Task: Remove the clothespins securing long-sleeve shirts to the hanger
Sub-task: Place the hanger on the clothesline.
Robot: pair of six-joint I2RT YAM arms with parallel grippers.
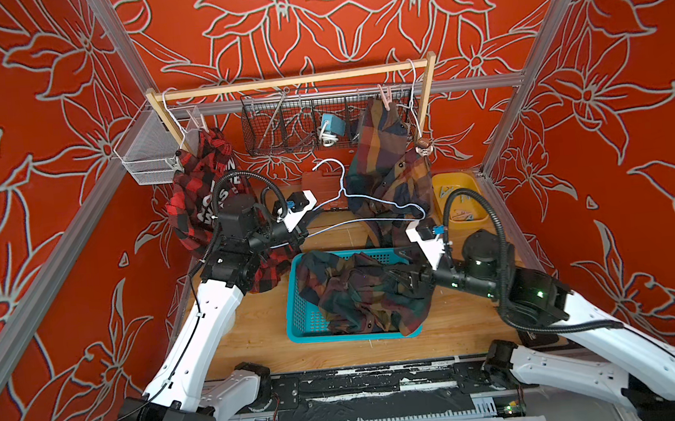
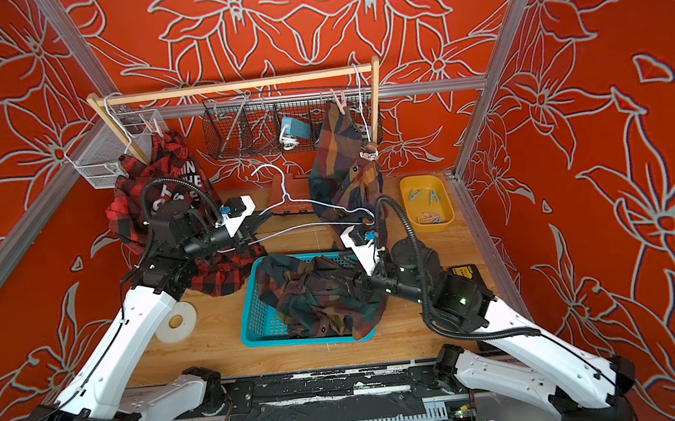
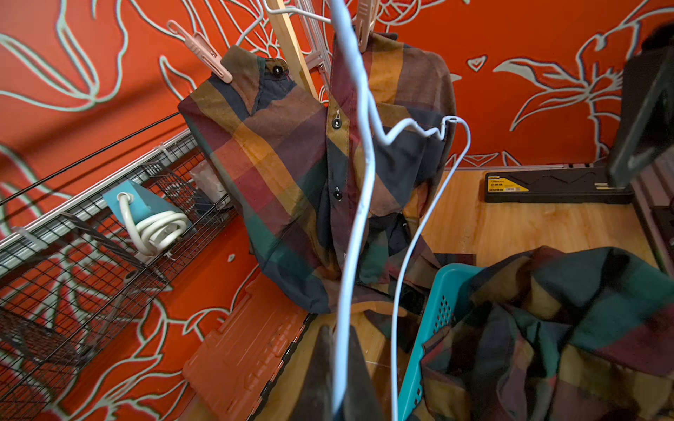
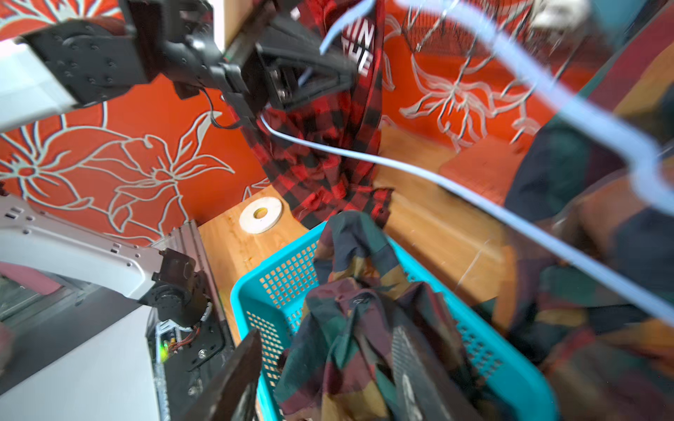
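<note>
My right gripper should take hold of the pale blue wire hanger [image 3: 365, 160] by its loose end corner next, so the hanger's hook stays free to hang on the wooden bar.
My left gripper [image 1: 305, 227] is shut on the pale blue wire hanger [image 3: 365, 160], which is bare and held above the table. My right gripper [image 4: 326, 335] stands open over the teal basket [image 1: 296, 331], its fingers either side of a dark plaid long-sleeve shirt [image 1: 356, 297] heaped inside. A second dark plaid shirt [image 1: 381, 162] hangs at the back right, held by two pink clothespins [image 1: 386, 95] [image 1: 423, 147]. At the back left hangs the red-and-black shirt [image 1: 201, 198] with a pale clothespin [image 2: 157, 125] above it. Loose clothespins [image 2: 418, 198] lie in the yellow tray [image 2: 420, 179].
A wooden rail [image 1: 287, 82] spans the back above a black wire basket [image 1: 278, 129]. A white mesh bin [image 1: 147, 153] hangs at the left. An orange case [image 1: 320, 179], a tape roll [image 2: 176, 321] and a black-and-yellow case [image 2: 464, 271] lie on the table.
</note>
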